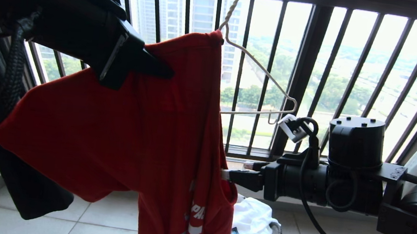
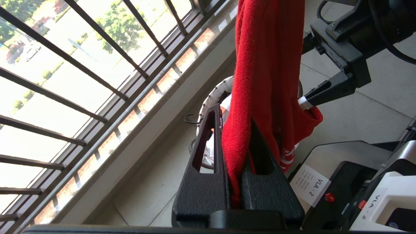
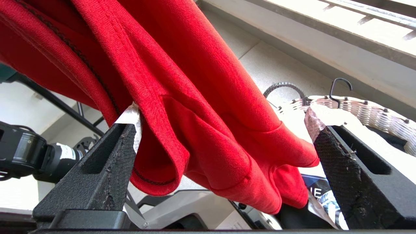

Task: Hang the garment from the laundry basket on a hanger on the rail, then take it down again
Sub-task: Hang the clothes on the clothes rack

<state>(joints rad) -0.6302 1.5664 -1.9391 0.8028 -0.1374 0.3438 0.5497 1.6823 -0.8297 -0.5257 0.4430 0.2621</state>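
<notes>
The garment should go over the bare half of the wire hanger [image 1: 259, 72], so I should grab it with my right gripper by its collar.
The red garment [image 1: 145, 126] hangs by its neck from the off-white wire hanger [image 1: 259, 72], whose right half is bare. My left gripper [image 1: 159, 67] is up at the left, shut on a fold of the garment [image 2: 260, 65] near the shoulder. My right gripper [image 1: 233, 174] reaches in level from the right at the garment's right side, partway down. It is open, and loose red folds [image 3: 208, 123] hang between its spread fingers [image 3: 130, 123]. The laundry basket [image 3: 367, 112] stands on the floor below. The rail is out of view above.
A black railing [image 1: 307, 65] with vertical bars runs just behind the hanger. A white shirt [image 1: 251, 222] with a dark-blue print lies in the basket. Dark cloth [image 1: 30, 191] hangs at the lower left. The robot's base [image 2: 357, 182] stands close by on the tiled floor [image 1: 112, 223].
</notes>
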